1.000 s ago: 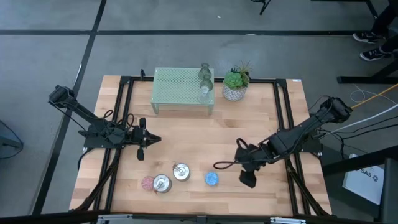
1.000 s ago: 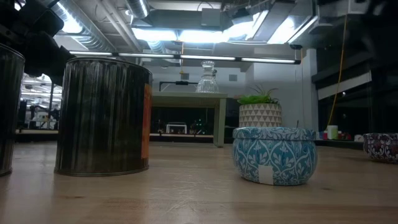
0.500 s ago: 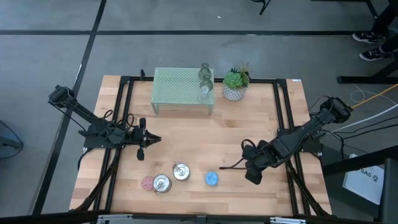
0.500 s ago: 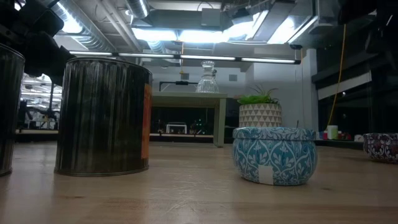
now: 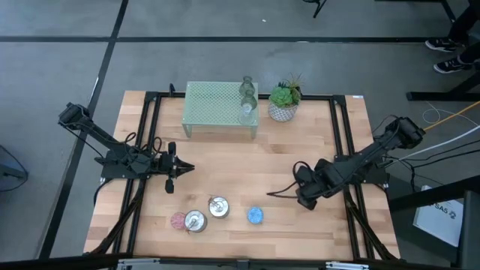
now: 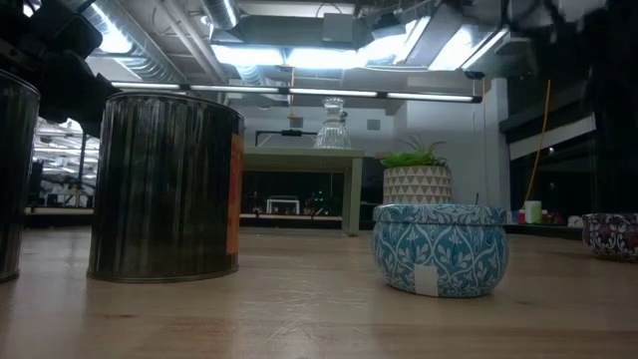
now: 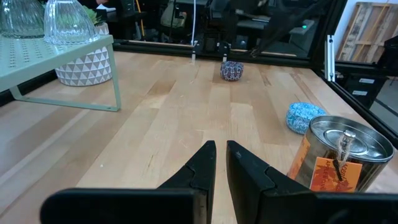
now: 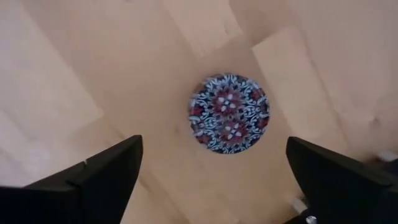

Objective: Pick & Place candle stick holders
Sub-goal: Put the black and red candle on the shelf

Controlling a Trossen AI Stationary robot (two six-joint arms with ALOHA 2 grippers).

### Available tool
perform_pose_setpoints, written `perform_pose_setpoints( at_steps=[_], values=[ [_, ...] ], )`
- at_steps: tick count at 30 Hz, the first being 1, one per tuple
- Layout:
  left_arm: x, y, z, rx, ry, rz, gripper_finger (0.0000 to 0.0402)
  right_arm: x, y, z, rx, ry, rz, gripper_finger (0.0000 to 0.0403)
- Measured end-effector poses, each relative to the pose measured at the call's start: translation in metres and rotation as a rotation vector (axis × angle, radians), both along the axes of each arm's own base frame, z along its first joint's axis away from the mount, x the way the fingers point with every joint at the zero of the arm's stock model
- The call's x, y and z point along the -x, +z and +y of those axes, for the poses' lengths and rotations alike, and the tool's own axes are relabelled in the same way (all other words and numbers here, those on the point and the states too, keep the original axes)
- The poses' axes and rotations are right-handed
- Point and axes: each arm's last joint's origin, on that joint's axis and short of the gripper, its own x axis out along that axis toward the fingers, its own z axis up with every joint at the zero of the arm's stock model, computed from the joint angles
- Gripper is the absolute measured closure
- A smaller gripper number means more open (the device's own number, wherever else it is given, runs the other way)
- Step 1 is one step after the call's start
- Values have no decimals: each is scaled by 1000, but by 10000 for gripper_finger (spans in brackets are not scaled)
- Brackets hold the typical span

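Observation:
Next, my right gripper grabs the purple-and-red patterned holder (image 8: 229, 114) by its round side (image 8: 195, 102), to place the holder on the mint mesh stand.
A purple-and-red patterned round holder (image 8: 229, 114) sits on its base on the table; it also shows in the low view (image 6: 610, 235) and the left wrist view (image 7: 232, 70). My right gripper (image 8: 213, 143) hangs above it, open, fingers pointing down and standing wide on either side without touching; in the high view the gripper (image 5: 304, 198) hides the holder. A blue patterned holder (image 5: 256, 216), two silver holders (image 5: 218, 207) (image 5: 195, 220) and a pink one (image 5: 178, 220) stand near the front edge. Two glass holders (image 5: 247, 100) stand on the mint mesh stand (image 5: 217, 105). My left gripper (image 5: 184, 168) waits shut at the left.
A green plant in a white pot (image 5: 284, 101) stands right of the mesh stand at the far edge. Black frame rails (image 5: 341, 135) run along the table's left and right sides. Bare wood (image 5: 247, 165) lies between the stand and the front row of holders.
My right gripper has moved from near the front edge toward the table's far edge. The purple patterned holder stays where it was on the table.

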Motion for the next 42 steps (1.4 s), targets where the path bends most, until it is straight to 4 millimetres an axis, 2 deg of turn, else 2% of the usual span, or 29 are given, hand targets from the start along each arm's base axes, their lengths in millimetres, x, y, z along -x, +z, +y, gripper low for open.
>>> perform_pose_setpoints(
  at_steps=[7,17,25,35,42],
  values=[
    [0,0,0,0,0,0,370,5,-36,-19,-18,-102,37,4],
    [0,0,0,0,0,0,370,3,-59,-28,-78,-133,-21,4],
    [0,0,0,0,0,0,370,2,-62,-28,-86,-132,-35,16],
    [0,0,0,0,0,0,370,-1,-61,-26,-114,-130,-69,116],
    [0,0,0,0,0,0,370,-11,-60,-22,-164,-102,-165,116]
  ],
)
